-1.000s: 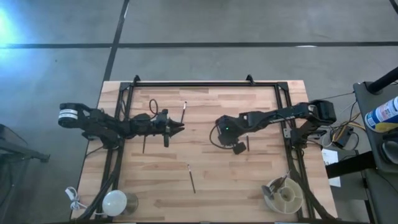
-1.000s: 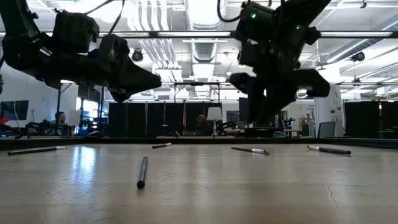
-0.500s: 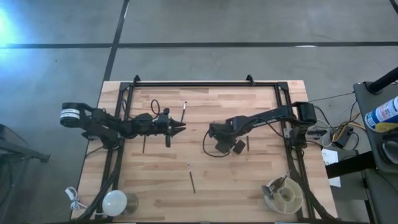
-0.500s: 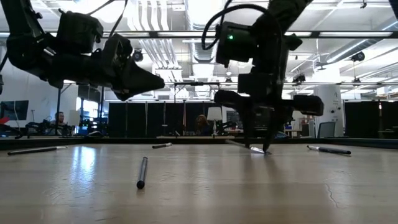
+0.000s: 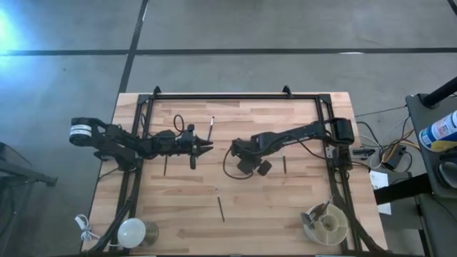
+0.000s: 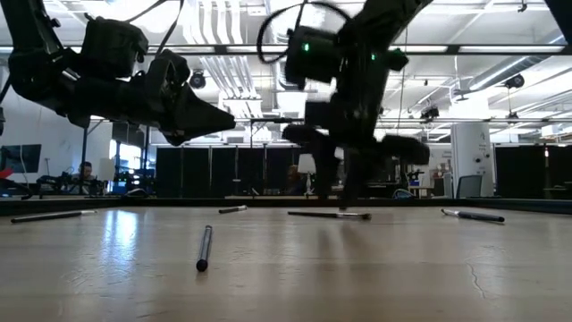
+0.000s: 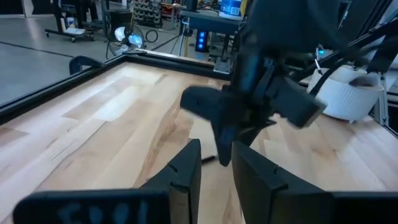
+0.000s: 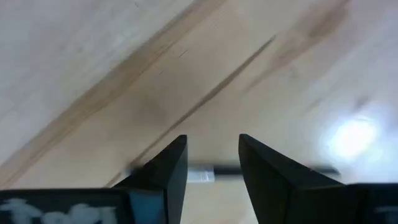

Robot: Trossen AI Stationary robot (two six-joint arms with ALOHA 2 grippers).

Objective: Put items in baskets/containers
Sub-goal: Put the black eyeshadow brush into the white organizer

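My right gripper pinches the brush below it by its metal ferrule (image 8: pixel 200 174) next, to get it into the cream tub.
Several thin brushes lie flat on the wooden table: one (image 5: pixel 212 128) toward the far edge, one (image 5: pixel 166 165) at the left, one (image 5: pixel 220 207) near the middle and one (image 5: pixel 284 164) to the right. My right gripper (image 5: pixel 241 160) points down at mid-table, open, low over another brush (image 6: pixel 326 214). That brush (image 8: pixel 208 173) shows across the gap between its fingers. My left gripper (image 5: pixel 207 148) hovers level above the table, slightly open and empty, pointing at the right gripper. The cream tub (image 5: pixel 326 223) stands at the near right corner with a few brushes in it. My right gripper comes from above with its fingers (image 8: pixel 168 168) in front of the brush's ferrule end (image 8: pixel 200 176). The brush lies flat on the table. I cannot tell whether the fingers touch it.
A white dome with a cord (image 5: pixel 131 230) sits at the near left corner. A black frame (image 5: pixel 221 97) runs along the table's far edge and both sides. The two grippers are close together at mid-table. Bare wood lies toward the near edge.
My right gripper has moved toward the table's left and come down close to the tabletop. The brush under it has slid toward the left with it and now lies crosswise in the low view. My left arm has kept still.
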